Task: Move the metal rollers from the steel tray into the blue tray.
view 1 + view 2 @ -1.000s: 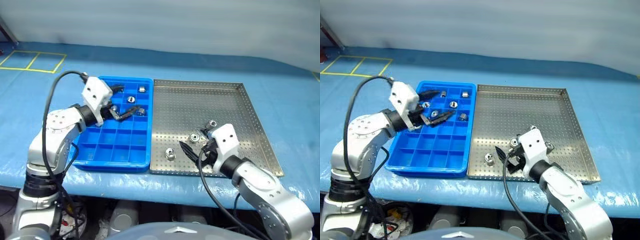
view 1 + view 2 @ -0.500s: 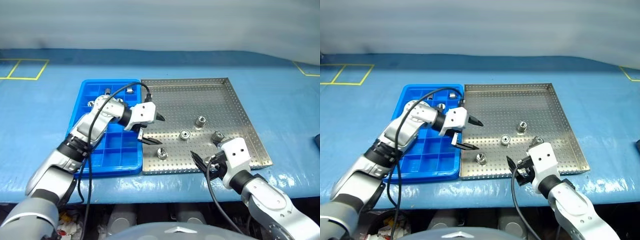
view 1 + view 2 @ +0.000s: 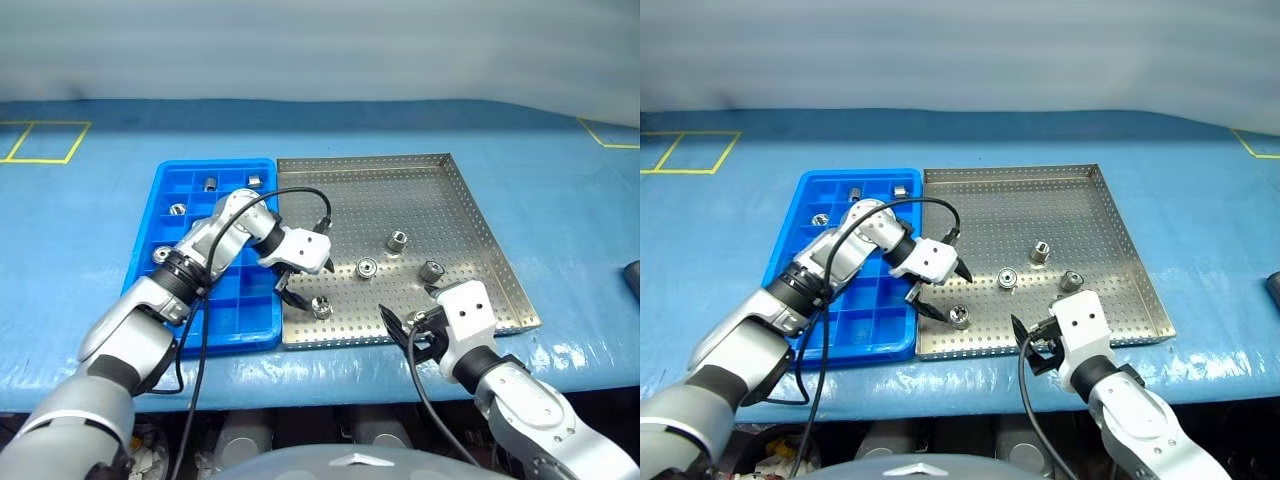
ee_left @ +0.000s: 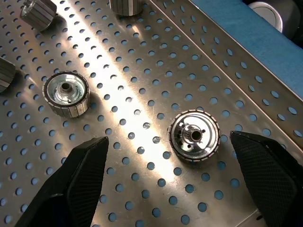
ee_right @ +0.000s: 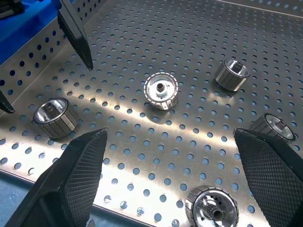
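Note:
My left gripper needs to go lower first and then close on the roller, because its fingers are above the metal roller (image 4: 194, 135).
Several metal rollers lie on the steel tray (image 3: 400, 195); one roller (image 3: 322, 307) rests close to its near rim. My left gripper (image 3: 305, 283) hangs open over that roller (image 4: 194, 137), one finger (image 4: 78, 182) on each side and clear of it. Another roller (image 3: 367, 267) lies just beyond, and two more (image 3: 397, 241) sit further right. Several rollers (image 3: 209, 183) sit in far compartments of the blue tray (image 3: 215, 165). My right gripper (image 3: 410, 325) is open and empty at the steel tray's near edge, with a roller (image 5: 210, 210) just in front of it.
Both trays sit side by side on a blue cloth. Yellow tape marks (image 3: 45, 140) lie far left, and more are at the far right. A dark object (image 3: 632, 280) shows at the right edge. My left arm's black cable (image 3: 300, 195) loops over the trays' shared edge.
My left gripper swung from over the blue tray to the steel tray, turned downward and sank around the near roller. The camera view shifted. The right gripper moved to the front and right.

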{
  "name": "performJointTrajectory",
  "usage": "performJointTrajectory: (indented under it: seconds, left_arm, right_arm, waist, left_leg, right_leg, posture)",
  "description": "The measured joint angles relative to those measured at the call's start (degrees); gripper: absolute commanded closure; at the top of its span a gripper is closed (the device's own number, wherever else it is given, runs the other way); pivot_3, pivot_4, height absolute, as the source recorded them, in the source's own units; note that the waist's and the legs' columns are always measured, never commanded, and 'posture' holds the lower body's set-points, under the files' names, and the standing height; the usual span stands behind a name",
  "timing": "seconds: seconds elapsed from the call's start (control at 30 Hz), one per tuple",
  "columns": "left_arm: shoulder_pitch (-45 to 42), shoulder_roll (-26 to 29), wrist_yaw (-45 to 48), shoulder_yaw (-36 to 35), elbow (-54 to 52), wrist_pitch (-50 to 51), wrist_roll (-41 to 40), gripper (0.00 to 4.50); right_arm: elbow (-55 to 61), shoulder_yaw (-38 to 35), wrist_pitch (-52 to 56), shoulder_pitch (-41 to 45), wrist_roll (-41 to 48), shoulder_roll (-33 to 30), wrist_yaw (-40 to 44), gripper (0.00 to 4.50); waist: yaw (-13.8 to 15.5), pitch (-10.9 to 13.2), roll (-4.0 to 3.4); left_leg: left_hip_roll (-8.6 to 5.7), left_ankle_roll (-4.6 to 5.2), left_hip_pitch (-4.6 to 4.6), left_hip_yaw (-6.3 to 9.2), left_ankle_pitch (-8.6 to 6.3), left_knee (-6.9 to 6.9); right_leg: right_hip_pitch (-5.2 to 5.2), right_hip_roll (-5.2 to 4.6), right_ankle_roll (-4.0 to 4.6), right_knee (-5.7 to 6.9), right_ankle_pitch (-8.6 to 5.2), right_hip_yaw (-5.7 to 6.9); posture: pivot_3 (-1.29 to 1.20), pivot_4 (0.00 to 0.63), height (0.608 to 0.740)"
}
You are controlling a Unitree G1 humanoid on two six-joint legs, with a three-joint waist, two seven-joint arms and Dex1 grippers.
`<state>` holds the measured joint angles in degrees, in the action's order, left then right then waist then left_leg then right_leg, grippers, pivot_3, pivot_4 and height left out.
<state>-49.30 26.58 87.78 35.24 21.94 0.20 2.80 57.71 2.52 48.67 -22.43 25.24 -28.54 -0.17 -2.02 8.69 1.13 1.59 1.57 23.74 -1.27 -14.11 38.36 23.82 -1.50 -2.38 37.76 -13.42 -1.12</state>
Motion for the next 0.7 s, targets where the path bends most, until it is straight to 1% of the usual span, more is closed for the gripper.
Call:
performJointTrajectory:
  seconds: [0.37,0.47,0.53,0.6,0.7]
  left_arm:
    - [-1.0,-5.0,-0.2,4.2,4.7,-5.4,7.7,0.03]
    - [-1.0,-5.8,0.2,4.8,4.9,-5.9,8.6,0.03]
    - [-1.0,-6.1,0.8,5.4,4.9,-5.9,9.1,0.41]
    - [-0.9,-6.0,1.1,6.0,4.9,-5.8,10.2,0.92]
    - [-0.9,-5.8,1.3,6.0,4.7,-5.8,10.6,1.97]
  right_arm:
    - [0.0,1.0,0.0,0.5,-0.8,1.2,-0.7,0.00]
    - [0.0,1.0,0.1,0.5,-1.2,1.3,-0.8,0.00]
    - [0.0,1.0,0.0,0.4,-1.4,1.5,-0.9,0.00]
    - [0.0,1.0,0.0,0.1,-1.6,1.6,-1.0,0.00]
    - [0.0,1.0,-0.1,-0.3,-1.7,1.8,-1.0,0.00]
  waist:
    - [-0.1,0.0,0.01]
    - [-0.1,0.0,0.01]
    - [-0.1,0.0,0.01]
    - [-0.1,0.0,0.01]
    - [-0.2,0.0,0.01]
  left_leg:
    - [-0.01,0.01,0.00,-0.01,-0.01,0.07]
    - [0.00,0.01,0.01,-0.01,-0.01,0.07]
    - [0.00,0.02,0.01,-0.02,-0.01,0.07]
    - [0.00,0.02,0.01,-0.01,-0.01,0.08]
    - [0.02,0.02,0.00,-0.02,-0.01,0.08]
  right_leg:
    - [-0.01,0.02,-0.03,0.03,0.02,-0.04]
    - [0.00,0.02,-0.03,0.03,0.02,-0.04]
    - [-0.01,0.02,-0.03,0.03,0.02,-0.04]
    - [-0.01,0.02,-0.03,0.04,0.02,-0.04]
    - [-0.01,0.02,-0.03,0.04,0.02,-0.05]
  posture:
    - [-0.11,0.150,0.740]
    - [-0.11,0.150,0.740]
    - [-0.11,0.150,0.740]
    - [-0.11,0.150,0.740]
    - [-0.11,0.150,0.740]
